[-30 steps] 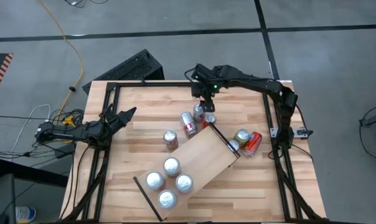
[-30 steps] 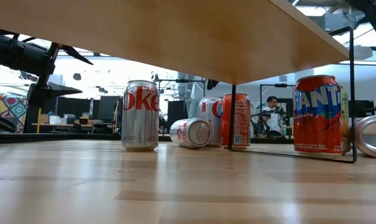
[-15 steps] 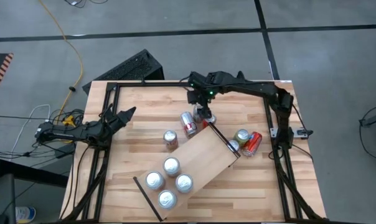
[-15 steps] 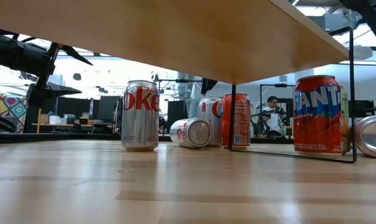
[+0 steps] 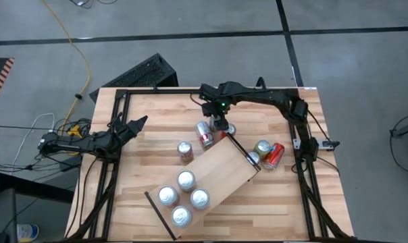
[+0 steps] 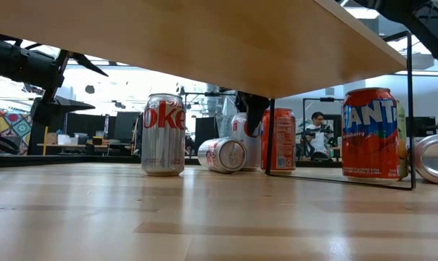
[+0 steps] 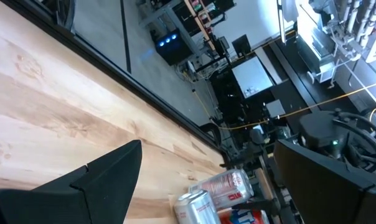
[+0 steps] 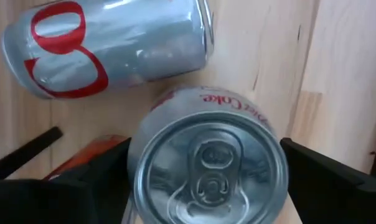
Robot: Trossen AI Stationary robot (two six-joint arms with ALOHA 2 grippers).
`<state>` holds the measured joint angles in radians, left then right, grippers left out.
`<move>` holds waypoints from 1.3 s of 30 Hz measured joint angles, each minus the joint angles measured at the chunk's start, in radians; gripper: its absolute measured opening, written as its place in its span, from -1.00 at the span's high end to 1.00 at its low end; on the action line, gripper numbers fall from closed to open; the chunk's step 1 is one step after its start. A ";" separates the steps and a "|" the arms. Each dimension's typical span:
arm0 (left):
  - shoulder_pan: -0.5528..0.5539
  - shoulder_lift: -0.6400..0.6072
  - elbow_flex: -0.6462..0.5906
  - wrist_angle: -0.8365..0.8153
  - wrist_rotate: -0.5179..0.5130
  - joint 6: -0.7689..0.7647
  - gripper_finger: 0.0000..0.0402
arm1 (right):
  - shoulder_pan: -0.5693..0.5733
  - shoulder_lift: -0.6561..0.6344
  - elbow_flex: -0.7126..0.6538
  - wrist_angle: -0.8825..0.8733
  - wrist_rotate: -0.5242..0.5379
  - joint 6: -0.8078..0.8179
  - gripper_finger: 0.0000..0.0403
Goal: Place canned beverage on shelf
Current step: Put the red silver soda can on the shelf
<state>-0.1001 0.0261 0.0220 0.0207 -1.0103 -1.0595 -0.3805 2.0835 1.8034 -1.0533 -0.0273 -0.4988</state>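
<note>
The Diet Coke can's top point(image 8: 210, 168) is between my right gripper's fingers, so my right gripper needs to close on the can.
My right gripper point(image 5: 219, 123) hangs open, pointing down over an upright silver Diet Coke can point(image 8: 208, 168). One finger point(image 8: 57, 186) stands on each side of the can's top, and I see no touch. In the low view a finger point(image 6: 252, 114) dips in front of this can. A silver can point(image 8: 113, 46) lies on its side just beside it, and an orange can point(image 6: 280, 140) stands close by. The shelf point(image 5: 221, 172), a pale board, carries several upright cans at its near-left end. My left gripper point(image 5: 135, 124) waits open at the table's left edge.
Another upright Diet Coke can point(image 5: 184, 150) stands left of the shelf. A Fanta can point(image 5: 273, 155) and two more cans point(image 5: 261, 147) lie to the right of the shelf's far end. The shelf's black end strip point(image 5: 241, 150) runs close to my right gripper.
My right gripper has come down and a little toward the table's left, onto the upright Diet Coke can by the shelf's far end; in the low view its finger now shows in front of that can. The cans have not moved.
</note>
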 joint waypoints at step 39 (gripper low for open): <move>0.000 0.000 0.000 0.000 0.001 0.009 -0.75 | 0.128 -0.063 0.442 -0.346 0.187 0.098 -0.32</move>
<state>-0.1001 0.0261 0.0221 0.0208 -1.0092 -1.0509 -0.2528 2.0201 2.2455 -1.3994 0.1600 -0.4008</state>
